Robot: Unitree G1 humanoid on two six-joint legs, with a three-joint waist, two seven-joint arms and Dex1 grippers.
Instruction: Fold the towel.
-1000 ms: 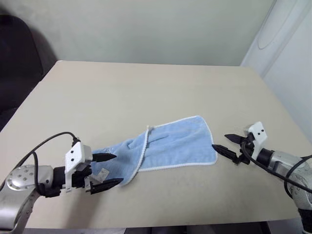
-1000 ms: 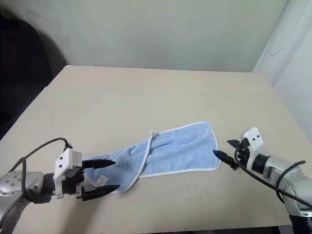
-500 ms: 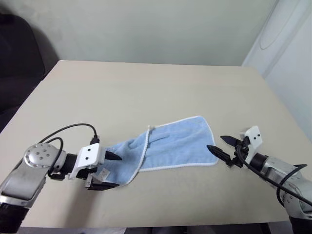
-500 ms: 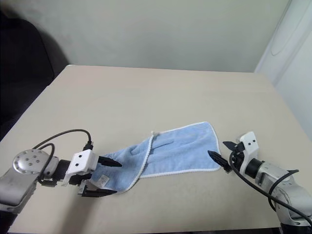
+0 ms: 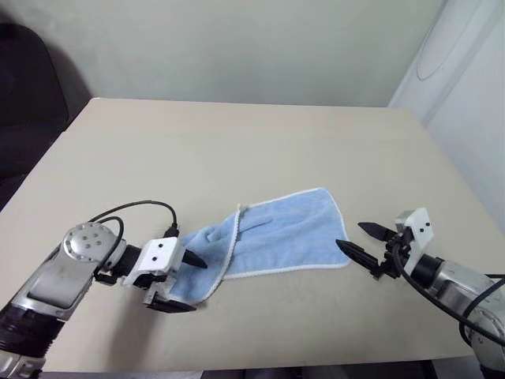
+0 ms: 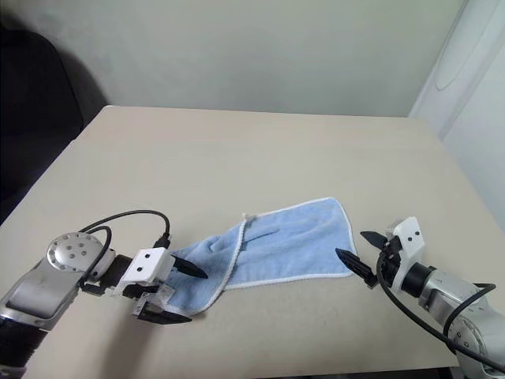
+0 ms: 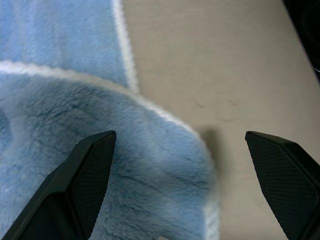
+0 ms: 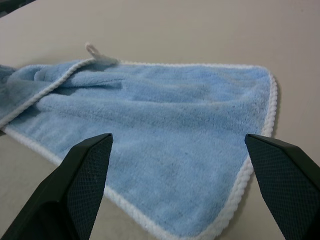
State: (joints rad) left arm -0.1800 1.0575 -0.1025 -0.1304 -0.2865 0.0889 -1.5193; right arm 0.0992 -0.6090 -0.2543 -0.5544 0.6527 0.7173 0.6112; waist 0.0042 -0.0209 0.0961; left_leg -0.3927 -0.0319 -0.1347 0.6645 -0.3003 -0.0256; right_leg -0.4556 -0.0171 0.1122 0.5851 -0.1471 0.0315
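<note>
The towel (image 5: 276, 237) lies slack and bunched, so my left gripper grabs its white-trimmed corner (image 5: 197, 301) next.
The light blue towel (image 5: 276, 237) with white trim lies crumpled and partly folded over itself near the front of the beige table (image 5: 237, 150); its white cord loop (image 5: 241, 208) shows at the upper fold. My left gripper (image 5: 183, 283) is open, its fingers straddling the towel's bunched left corner (image 7: 165, 150). My right gripper (image 5: 360, 240) is open too, its tips just off the towel's right edge (image 8: 260, 145), one finger near the lower right corner.
A dark chair (image 5: 24, 95) stands beyond the table's left edge. A pale wall and a white panel (image 5: 465, 71) rise behind and to the right. Bare tabletop stretches beyond the towel.
My left gripper has swung and rolled in over the towel's left corner, pointing more downward. My right gripper has barely shifted. The towel lies as before.
</note>
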